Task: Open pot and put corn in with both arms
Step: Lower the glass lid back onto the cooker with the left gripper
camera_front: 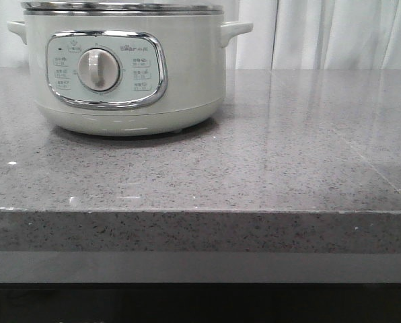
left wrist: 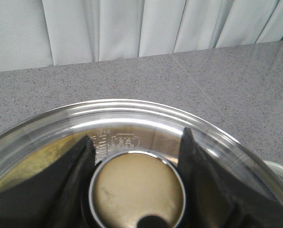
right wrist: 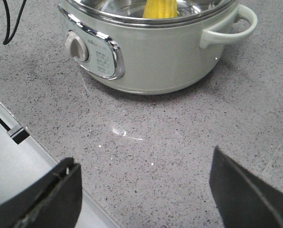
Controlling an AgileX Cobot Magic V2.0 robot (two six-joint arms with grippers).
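Note:
The glass lid's edge lies on the pot's steel rim and the lid would rest in place, so it is time for my left gripper to open.
The pale grey-green pot (camera_front: 187,74) stands at the back left of the counter, its dial facing front. In the right wrist view the pot (right wrist: 155,61) shows the yellow corn (right wrist: 159,8) lying inside, under the steel rim. My left gripper (left wrist: 136,134) is above the pot, its black fingers (left wrist: 80,161) closed on either side of the round lid knob (left wrist: 136,190) of the glass lid (left wrist: 146,116). My right gripper (right wrist: 144,156) is open and empty over bare counter in front of the pot. Neither gripper shows in the front view.
The grey speckled counter (camera_front: 268,155) has its front edge (camera_front: 200,212) close to the camera. A white curtain (camera_front: 321,33) hangs behind. A black cable (right wrist: 11,23) lies left of the pot. A pale strip (right wrist: 18,171) runs along the counter edge by my right gripper.

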